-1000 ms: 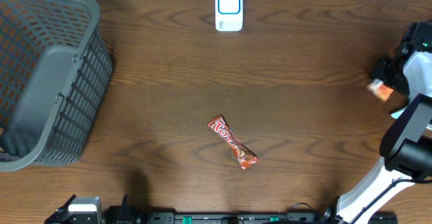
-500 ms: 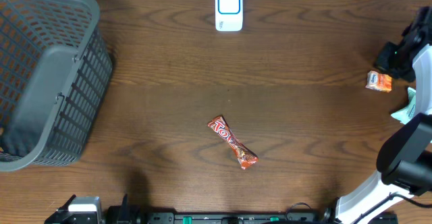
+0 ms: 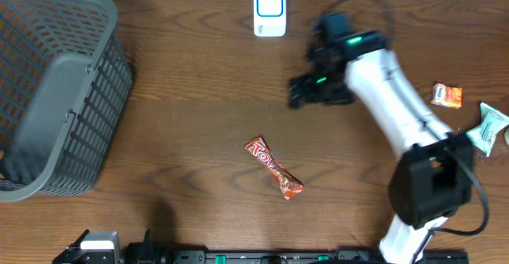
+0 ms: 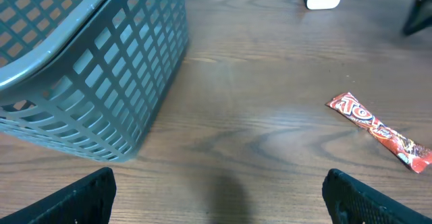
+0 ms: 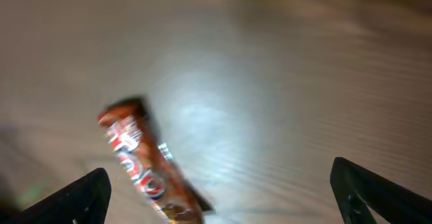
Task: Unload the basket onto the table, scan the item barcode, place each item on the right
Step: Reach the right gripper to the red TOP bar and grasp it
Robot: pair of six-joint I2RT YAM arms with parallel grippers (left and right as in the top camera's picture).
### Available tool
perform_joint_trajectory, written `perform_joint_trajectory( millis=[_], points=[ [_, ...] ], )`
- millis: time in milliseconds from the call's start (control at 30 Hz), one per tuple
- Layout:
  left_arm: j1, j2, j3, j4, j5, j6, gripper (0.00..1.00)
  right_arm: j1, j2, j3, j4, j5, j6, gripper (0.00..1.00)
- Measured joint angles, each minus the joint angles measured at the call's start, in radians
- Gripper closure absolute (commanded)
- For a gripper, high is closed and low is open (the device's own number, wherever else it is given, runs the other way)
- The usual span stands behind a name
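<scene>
My right gripper grabs the candy bar across its middle by its long edges next, leaving the candy bar's bottom open for scanning.
A red-orange candy bar lies flat near the middle of the wooden table, also seen in the left wrist view. In the right wrist view the bar is blurred, below and near the left finger. The white scanner with a blue face stands at the back edge. My right gripper hovers right of the scanner and behind the bar, open and empty. My left gripper stays high at the front left, open with nothing between its fingers.
A large grey slatted basket fills the left side, close to the left gripper's view of the basket. A small orange packet and a teal packet lie at the far right.
My right arm swung from the right edge leftward toward the table's middle, leaving the small orange packet on the table. The left arm has not moved.
</scene>
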Motion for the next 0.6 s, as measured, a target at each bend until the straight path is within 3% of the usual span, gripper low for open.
perform_joint_trajectory(
  millis=[67, 167, 267, 333, 400, 533, 600],
  points=[
    [0.0, 0.0, 0.0, 0.0, 0.0, 0.0, 0.02, 0.112, 0.0, -0.013, 0.003, 0.06, 0.004, 0.02],
    [0.0, 0.0, 0.0, 0.0, 0.0, 0.0, 0.02, 0.278, 0.0, -0.06, 0.003, 0.183, 0.039, 0.12],
    [0.0, 0.0, 0.0, 0.0, 0.0, 0.0, 0.02, 0.363, 0.0, -0.127, 0.056, 0.243, 0.056, 0.14],
    [0.0, 0.0, 0.0, 0.0, 0.0, 0.0, 0.02, 0.403, 0.0, -0.179, 0.105, 0.272, 0.061, 0.22],
    [0.0, 0.0, 0.0, 0.0, 0.0, 0.0, 0.02, 0.438, 0.0, -0.244, 0.18, 0.303, 0.068, 0.38],
    [0.0, 0.0, 0.0, 0.0, 0.0, 0.0, 0.02, 0.467, 0.0, -0.365, 0.301, 0.363, 0.07, 0.59],
    [0.0, 0.0, 0.0, 0.0, 0.0, 0.0, 0.02, 0.467, 0.0, -0.401, 0.323, 0.381, 0.075, 0.88]
  ],
)
